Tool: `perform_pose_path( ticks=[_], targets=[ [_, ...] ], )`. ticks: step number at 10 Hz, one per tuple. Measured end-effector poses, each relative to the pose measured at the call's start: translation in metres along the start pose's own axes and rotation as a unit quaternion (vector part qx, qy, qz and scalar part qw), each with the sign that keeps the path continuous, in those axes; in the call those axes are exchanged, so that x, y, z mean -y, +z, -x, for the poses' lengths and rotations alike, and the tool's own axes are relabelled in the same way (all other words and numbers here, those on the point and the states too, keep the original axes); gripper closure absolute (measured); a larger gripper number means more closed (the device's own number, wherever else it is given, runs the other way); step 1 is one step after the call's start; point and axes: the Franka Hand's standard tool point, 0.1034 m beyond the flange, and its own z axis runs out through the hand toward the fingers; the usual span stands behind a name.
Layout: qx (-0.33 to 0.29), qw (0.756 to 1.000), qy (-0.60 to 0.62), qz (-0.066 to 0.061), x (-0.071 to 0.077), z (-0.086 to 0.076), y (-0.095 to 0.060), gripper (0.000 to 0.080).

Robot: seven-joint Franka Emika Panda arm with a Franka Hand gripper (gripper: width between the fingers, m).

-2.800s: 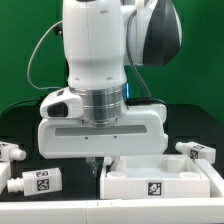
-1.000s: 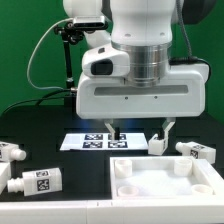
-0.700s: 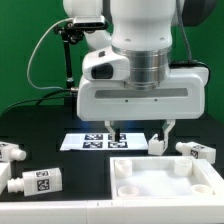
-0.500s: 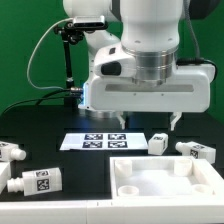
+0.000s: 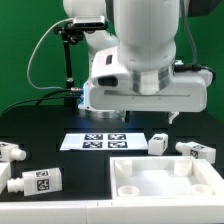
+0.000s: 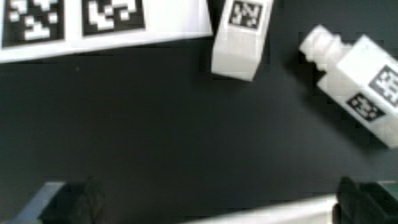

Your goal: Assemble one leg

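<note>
The small white leg has to go onto the white tray-like tabletop to assemble one leg, so my gripper will next grip the leg by its plain end (image 5: 155, 150) (image 6: 235, 64).
My gripper (image 5: 148, 117) hangs open and empty above the table, over the marker board (image 5: 100, 140) and a small white leg (image 5: 158, 143) with a tag beside it. The wrist view shows that leg (image 6: 240, 40) and a second leg (image 6: 356, 75) lying apart from it, both well away from my dark fingertips (image 6: 71, 200). The second leg (image 5: 197, 152) lies at the exterior view's right. Two more legs (image 5: 12, 152) (image 5: 38, 182) lie at the exterior view's left. The gripper (image 6: 217, 205) touches nothing.
The large white tray-like tabletop (image 5: 165, 185) lies at the front, on the exterior view's right. The marker board's corner shows in the wrist view (image 6: 89, 30). A black stand with cables (image 5: 68, 50) rises at the back. The table is black.
The gripper hung low with fingers nearly shut, then rose, moved toward the exterior view's right and opened. The leg beside the board stayed put.
</note>
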Motion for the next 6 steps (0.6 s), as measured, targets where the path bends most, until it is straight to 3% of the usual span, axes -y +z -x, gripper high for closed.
perform_pose_path(
  ticks=[1,2,3,6],
  targets=[
    [0.027,1.0,0.013,-0.002,0.001,0.001,0.006,0.0151],
    [0.08,0.995,0.054,-0.024,0.01,0.011,0.024,0.0151],
    [0.097,0.992,0.072,-0.034,0.015,0.011,0.037,0.0151],
    [0.092,0.992,0.074,-0.034,0.016,0.01,0.039,0.0151]
  ],
)
